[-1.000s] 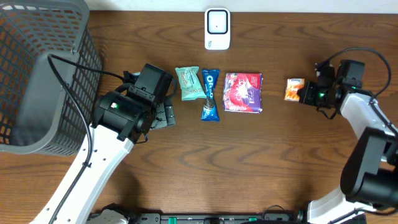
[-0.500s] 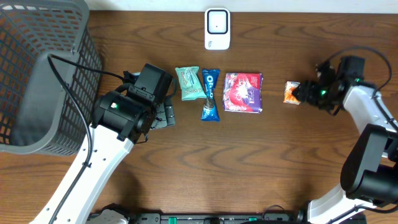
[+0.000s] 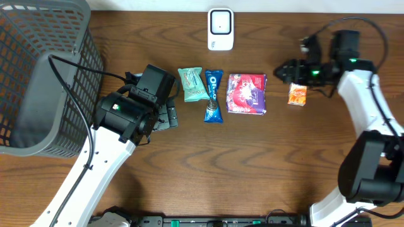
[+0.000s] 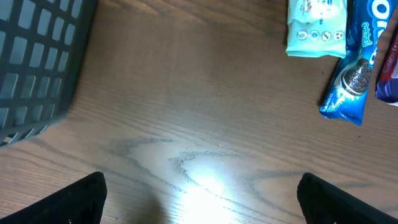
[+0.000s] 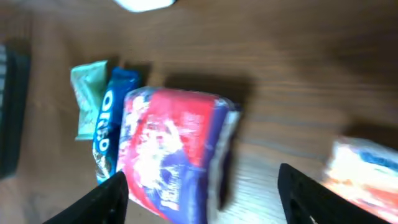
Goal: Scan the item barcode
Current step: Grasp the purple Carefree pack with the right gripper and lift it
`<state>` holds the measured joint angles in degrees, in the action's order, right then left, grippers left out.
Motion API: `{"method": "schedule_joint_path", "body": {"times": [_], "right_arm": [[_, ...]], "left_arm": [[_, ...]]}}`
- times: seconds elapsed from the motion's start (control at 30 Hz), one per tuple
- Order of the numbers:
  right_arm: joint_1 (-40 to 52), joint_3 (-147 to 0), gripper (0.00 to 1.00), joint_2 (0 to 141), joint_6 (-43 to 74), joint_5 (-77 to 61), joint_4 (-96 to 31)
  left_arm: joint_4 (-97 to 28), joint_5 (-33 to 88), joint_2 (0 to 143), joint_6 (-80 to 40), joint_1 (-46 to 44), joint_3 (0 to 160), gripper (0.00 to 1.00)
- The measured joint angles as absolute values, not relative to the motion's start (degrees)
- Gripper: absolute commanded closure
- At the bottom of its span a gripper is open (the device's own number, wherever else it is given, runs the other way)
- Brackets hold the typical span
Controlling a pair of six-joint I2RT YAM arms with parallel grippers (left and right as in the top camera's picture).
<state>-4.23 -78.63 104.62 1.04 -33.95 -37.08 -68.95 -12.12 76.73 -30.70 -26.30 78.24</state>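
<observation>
My right gripper next needs to grip the red-and-purple packet (image 3: 247, 93) by its purple edge nearest the orange snack packet, to flip it and scan its barcode.
A small orange snack packet (image 3: 297, 94) lies on the table at the right, also at the right edge of the right wrist view (image 5: 360, 174). My right gripper (image 3: 287, 68) is open and empty, hovering just behind and to the left of it, between it and the red-and-purple packet (image 3: 247, 93). In the right wrist view the gripper (image 5: 202, 186) frames that red-and-purple packet (image 5: 168, 143). The white scanner (image 3: 220, 28) stands at the back centre. My left gripper (image 3: 165, 116) rests wide open and empty over bare wood (image 4: 200, 193), left of the snacks.
A blue Oreo pack (image 3: 214, 96) and a pale green packet (image 3: 192, 84) lie left of the red-and-purple one. A large grey mesh basket (image 3: 44, 75) fills the left side of the table.
My right gripper has opened, let go of the orange packet and swung back and to the left. The packet stays on the table. The left arm has not moved.
</observation>
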Motion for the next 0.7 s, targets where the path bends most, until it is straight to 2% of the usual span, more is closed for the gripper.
{"method": "schedule_joint_path", "body": {"times": [0.17,0.4,0.5,0.53,0.63,0.67,0.7], "right_arm": [[-0.3,-73.0,0.36,105.7,5.9,-32.4,-30.1],[-0.3,-67.2,0.42,110.3,9.4,-34.0,-24.6],[-0.3,-66.4,0.49,113.1,10.0,-36.4,-23.4],[-0.3,-66.4,0.54,113.8,10.1,-37.7,-23.0],[-0.3,-66.4,0.91,114.7,10.3,-40.9,-22.1],[-0.3,-66.4,0.99,114.8,10.4,-41.8,-21.9],[-0.3,-66.4,0.99,114.8,10.4,-42.1,-21.8]], "left_arm": [[-68.9,-12.1,76.7,-30.7,-26.3,78.2,0.02],[-68.9,-12.1,76.7,-30.7,-26.3,78.2,0.02],[-68.9,-12.1,76.7,-30.7,-26.3,78.2,0.02],[-69.0,-12.1,76.7,-30.7,-26.3,78.2,0.02],[-68.9,-12.1,76.7,-30.7,-26.3,78.2,0.02],[-68.9,-12.1,76.7,-30.7,-26.3,78.2,0.02],[-68.9,-12.1,76.7,-30.7,-26.3,78.2,0.02]]}}
